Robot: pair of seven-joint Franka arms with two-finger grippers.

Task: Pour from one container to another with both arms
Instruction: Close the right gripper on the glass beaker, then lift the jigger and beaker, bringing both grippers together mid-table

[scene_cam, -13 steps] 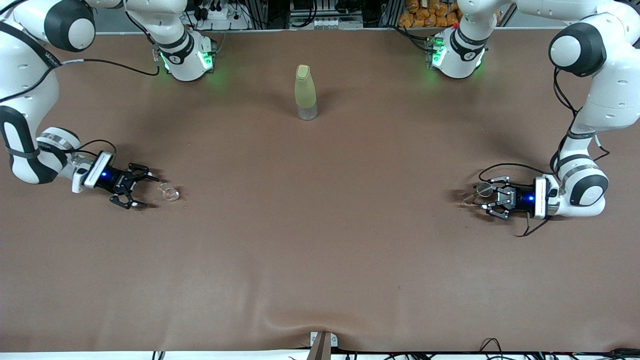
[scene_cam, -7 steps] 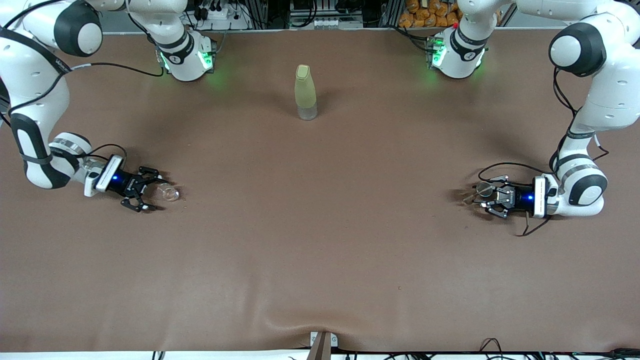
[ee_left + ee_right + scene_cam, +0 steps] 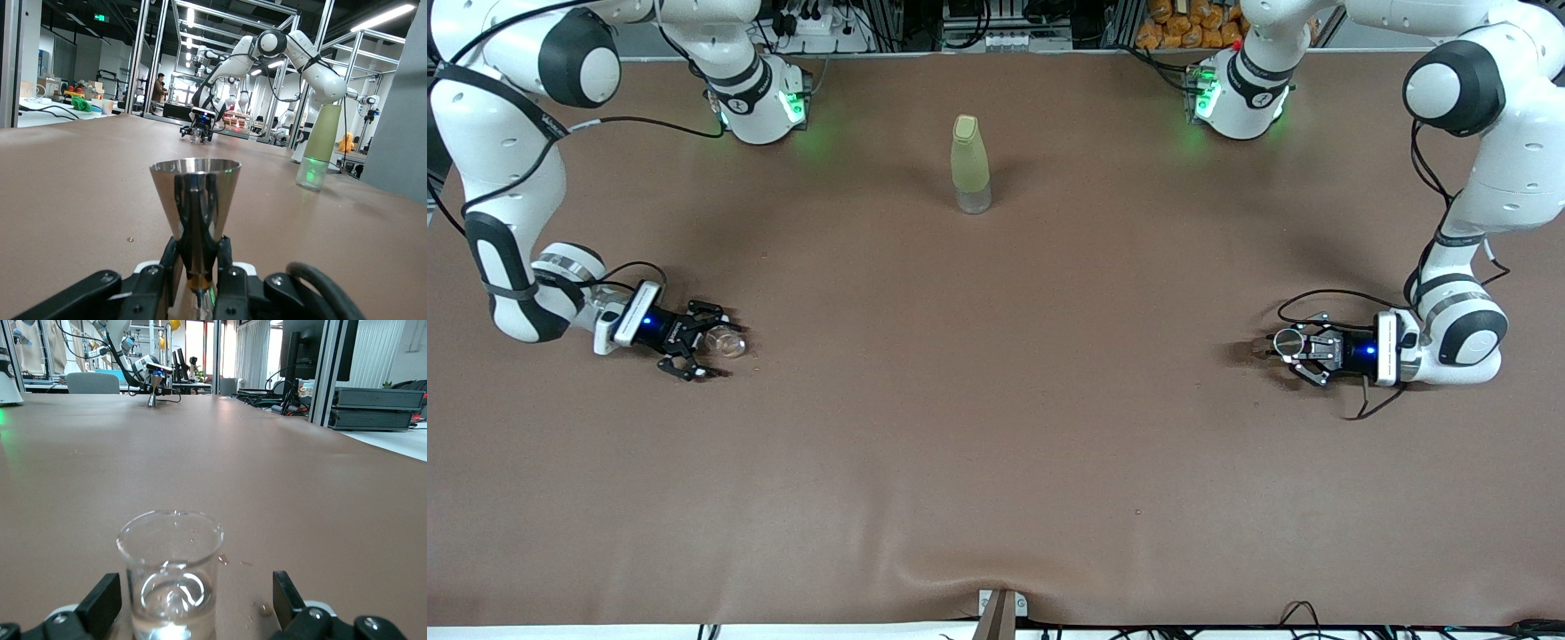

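Note:
My right gripper grips the glass beaker by its side below the beaker's rim next, since that keeps the beaker's rim free to pour.
A shiny metal cone-shaped cup (image 3: 1285, 339) stands upright near the left arm's end of the table. My left gripper (image 3: 1296, 348) lies low on the table, shut on the cup's narrow stem (image 3: 195, 263); the flared bowl (image 3: 195, 193) rises above the fingers. At the right arm's end stands a small clear glass beaker (image 3: 731, 344) with a little water (image 3: 172, 587) in it. My right gripper (image 3: 707, 343) is open around it, one finger (image 3: 100, 605) on either side, neither touching.
A capped yellow-green bottle (image 3: 970, 164) stands upright mid-table, close to the arms' bases, and also shows in the left wrist view as a pale bottle (image 3: 319, 148). A few water drops (image 3: 265, 609) lie on the brown cloth beside the beaker.
My left gripper's fingers have shut on the metal cup's stem. The right arm has slid forward, bringing its open fingers to either side of the beaker.

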